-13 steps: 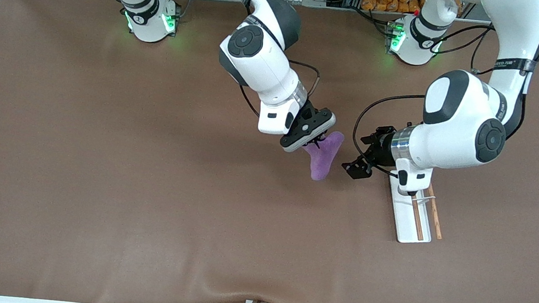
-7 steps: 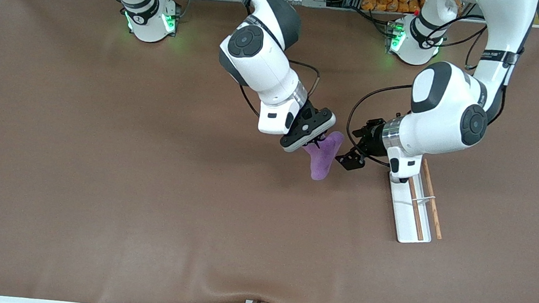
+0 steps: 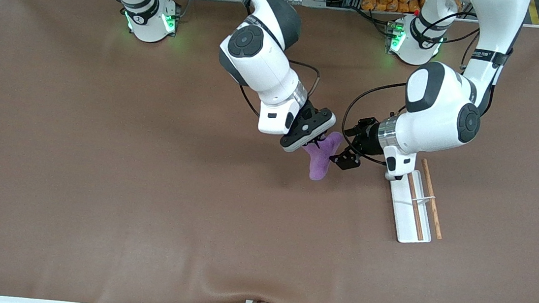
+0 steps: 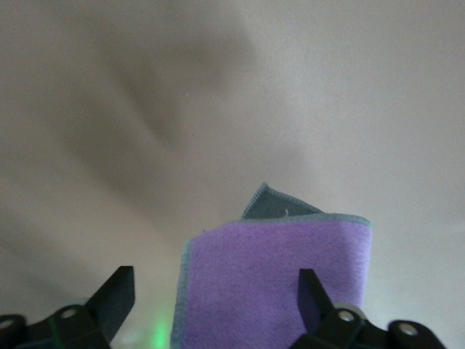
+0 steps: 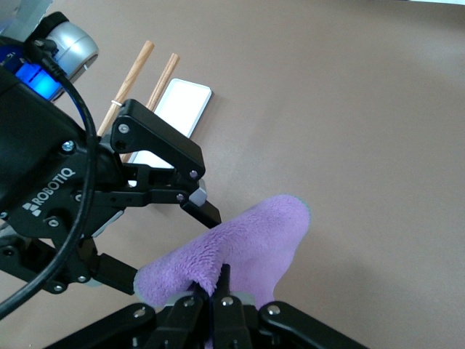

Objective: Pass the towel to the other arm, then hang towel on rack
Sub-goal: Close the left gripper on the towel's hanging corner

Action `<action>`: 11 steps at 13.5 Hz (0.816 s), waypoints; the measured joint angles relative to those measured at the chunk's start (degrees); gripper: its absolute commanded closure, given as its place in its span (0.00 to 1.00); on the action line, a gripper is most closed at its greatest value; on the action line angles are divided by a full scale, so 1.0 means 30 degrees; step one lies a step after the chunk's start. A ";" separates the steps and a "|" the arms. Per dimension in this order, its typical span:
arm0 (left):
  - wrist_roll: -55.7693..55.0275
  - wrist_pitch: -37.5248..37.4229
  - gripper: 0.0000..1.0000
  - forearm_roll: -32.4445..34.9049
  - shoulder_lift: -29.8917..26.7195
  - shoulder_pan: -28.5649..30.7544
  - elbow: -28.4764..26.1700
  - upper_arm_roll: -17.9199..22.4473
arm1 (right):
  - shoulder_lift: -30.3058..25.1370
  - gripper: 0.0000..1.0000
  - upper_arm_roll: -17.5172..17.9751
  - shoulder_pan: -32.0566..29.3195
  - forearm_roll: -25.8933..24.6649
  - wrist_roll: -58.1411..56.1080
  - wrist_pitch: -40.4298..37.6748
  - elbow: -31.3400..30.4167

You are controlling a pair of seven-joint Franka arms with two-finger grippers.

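Note:
Next, my left gripper grabs the towel by its free hanging corner to pass it across and hang it on the white rack.
The purple towel hangs bunched from my right gripper, which is shut on its upper fold over the middle of the table; the pinch shows in the right wrist view. My left gripper is open beside it, level with the towel's lower part. In the left wrist view the towel lies between the spread fingers of the left gripper, untouched. The right wrist view shows the left gripper's fingers on either side of the towel's end. The white rack lies on the table under the left arm's wrist.
The rack's two brown rods run along its white base toward the front camera, with a thin white crosspiece. The rack also shows in the right wrist view. Brown mat covers the table. Both arm bases stand at the table's back edge.
My left arm has moved slightly closer to the towel, bringing its open fingers around the towel's end. The right arm and the towel have stayed still.

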 measured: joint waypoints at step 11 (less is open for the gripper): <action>0.0000 0.0370 0.40 -0.0764 0.0001 -0.0002 -0.0068 -0.0023 | 0.0000 1.00 0.0000 0.0000 0.0000 0.0002 -0.0003 0.0000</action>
